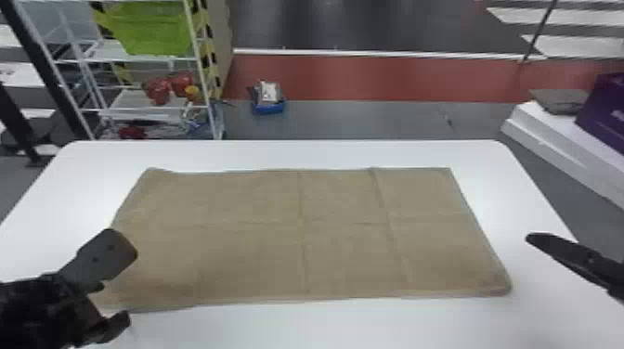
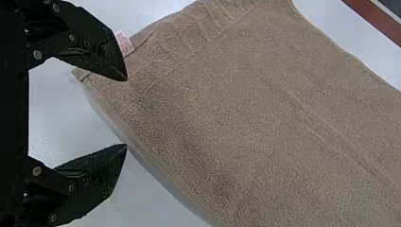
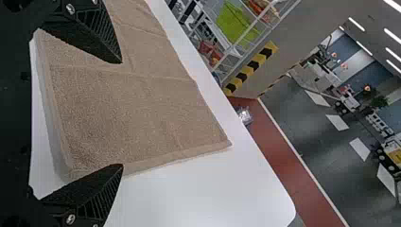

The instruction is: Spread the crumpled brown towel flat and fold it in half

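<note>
The brown towel is flat, so my left gripper will next grab its hem corner beside the pale tag to help pull it closer to me before the fold.
The brown towel (image 1: 255, 241) lies spread as a wide rectangle with faint creases; I cannot tell how many layers it has. My left gripper (image 1: 126, 285) is open over the towel's near left corner, and my right gripper (image 1: 575, 261) is off its right side, above the table. In the left wrist view, the open left gripper (image 2: 126, 112) has its fingertips at the towel's edge, with a small pale tag (image 2: 124, 44) at the hem. The right wrist view has the open right gripper (image 3: 122, 113) near one end of the towel (image 3: 142, 104).
The white table (image 1: 325, 325) has bare margins around the towel. Beyond it stand a wire rack (image 1: 199, 69) with a green bin (image 1: 153, 30), and a blue container (image 1: 269, 107) on the floor. A purple box (image 1: 608, 111) sits on a white surface at the right.
</note>
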Available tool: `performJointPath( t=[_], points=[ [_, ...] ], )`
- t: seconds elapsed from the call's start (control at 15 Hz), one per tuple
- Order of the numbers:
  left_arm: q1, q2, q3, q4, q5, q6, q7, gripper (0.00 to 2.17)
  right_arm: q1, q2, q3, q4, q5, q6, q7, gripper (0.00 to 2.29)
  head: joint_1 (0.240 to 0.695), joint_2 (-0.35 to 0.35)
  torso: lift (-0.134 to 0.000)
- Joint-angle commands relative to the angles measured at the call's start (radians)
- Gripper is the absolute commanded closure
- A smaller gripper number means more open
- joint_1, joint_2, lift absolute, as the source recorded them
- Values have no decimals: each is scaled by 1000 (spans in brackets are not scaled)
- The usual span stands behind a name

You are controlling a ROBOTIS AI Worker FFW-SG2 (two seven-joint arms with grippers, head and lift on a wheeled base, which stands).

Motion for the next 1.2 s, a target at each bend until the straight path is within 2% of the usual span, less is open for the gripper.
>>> performJointPath(
  t=[0.0, 0.13, 0.2, 0.27, 0.4, 0.47, 0.53, 0.67, 0.73, 0.87, 0.93, 1.0, 1.07, 1.13],
  points=[
    [-15, 1, 0, 22, -18, 0, -7, 633, 0, 0, 2, 0, 0, 0, 0, 103, 695, -23, -134],
    [-18, 1, 0, 25, -23, 0, -18, 643, 0, 0, 0, 0, -3, 3, 0, 103, 695, -19, -134],
    [-22, 4, 0, 24, -26, 0, -36, 853, 0, -1, 5, 0, -1, 0, 0, 103, 695, -17, -134],
    [-24, 4, 0, 24, -26, 3, -39, 957, 0, -6, 15, 0, 15, 0, 0, 103, 695, -17, -134],
    [-21, 4, -3, 16, -37, 3, -33, 954, -12, -67, 86, 3, 103, -6, 43, 103, 695, -17, -134],
    [-16, 4, -5, 13, -38, 3, -33, 954, -26, -118, 146, 3, 200, -9, 97, 103, 695, -14, -134],
    [-13, 4, -6, 10, -40, 6, -28, 954, -52, -155, 212, 12, 336, -34, 198, 103, 695, -11, -134],
    [-5, 4, -6, 5, -41, 6, -27, 954, -85, -159, 295, 23, 589, -138, 368, 103, 695, -9, -134],
    [-4, 4, -6, 5, -41, 6, -30, 954, -85, -172, 321, 40, 664, -224, 434, 103, 695, -6, -134],
    [-4, 4, -8, 5, -46, 3, -31, 954, -80, -221, 353, 72, 721, -310, 531, 107, 695, -12, -134],
    [-4, 4, -9, 5, -47, 3, -31, 954, -81, -241, 374, 84, 769, -371, 598, 110, 695, -15, -134],
    [-4, 4, -9, 5, -49, 3, -33, 954, -74, -247, 377, 101, 809, -491, 673, 110, 695, -16, -134],
    [-4, 4, -9, 2, -50, 6, -31, 954, -74, -253, 377, 123, 847, -617, 781, 117, 695, -14, -134],
    [-4, 4, -9, 1, -50, 6, -30, 954, -72, -262, 377, 135, 865, -703, 804, 130, 695, 2, -134]
  ],
)
